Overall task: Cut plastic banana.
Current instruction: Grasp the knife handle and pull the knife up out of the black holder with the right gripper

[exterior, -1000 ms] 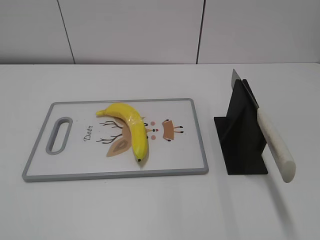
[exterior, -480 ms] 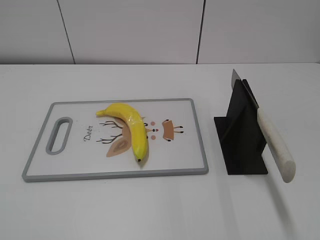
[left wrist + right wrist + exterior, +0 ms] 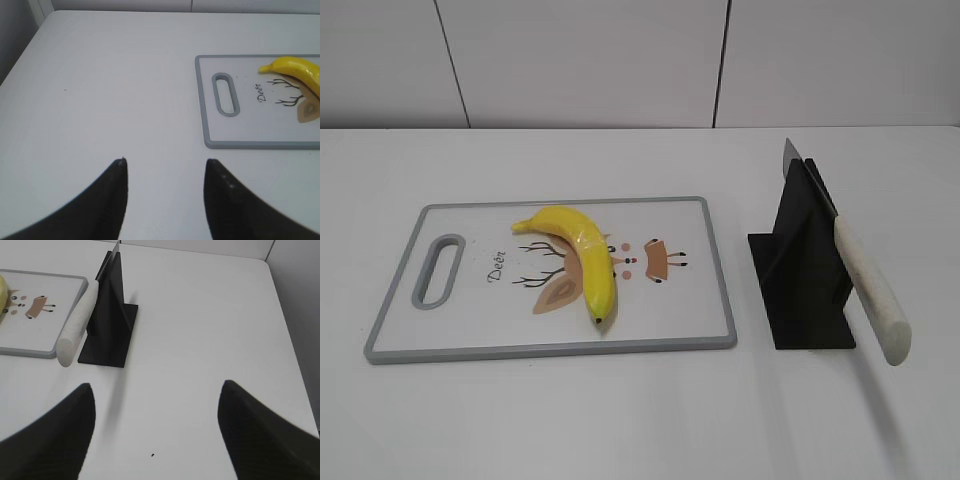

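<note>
The robot's right hand should cut the banana, so it should next grab the knife by its cream handle (image 3: 870, 288), since the knife's steel blade (image 3: 792, 156) shows above the black stand.
The plastic banana (image 3: 582, 255) is glossy yellow and curved, with a dark tip. It lies in the middle of a white, grey-rimmed cutting board (image 3: 470, 320). It also shows in the left wrist view (image 3: 297, 74). A knife with a white handle (image 3: 872, 296) leans in a black stand (image 3: 805, 270) to the right of the board. It also shows in the right wrist view (image 3: 77, 325). My left gripper (image 3: 165, 165) is open and empty over bare table left of the board. My right gripper (image 3: 157, 390) is open and empty over bare table right of the stand. Neither gripper shows in the exterior view.
The board has a handle slot (image 3: 438, 270) at its left end and a printed deer picture under the banana. The white table's left edge (image 3: 25, 50) and right edge (image 3: 285, 315) show in the wrist views. A panelled wall stands behind.
</note>
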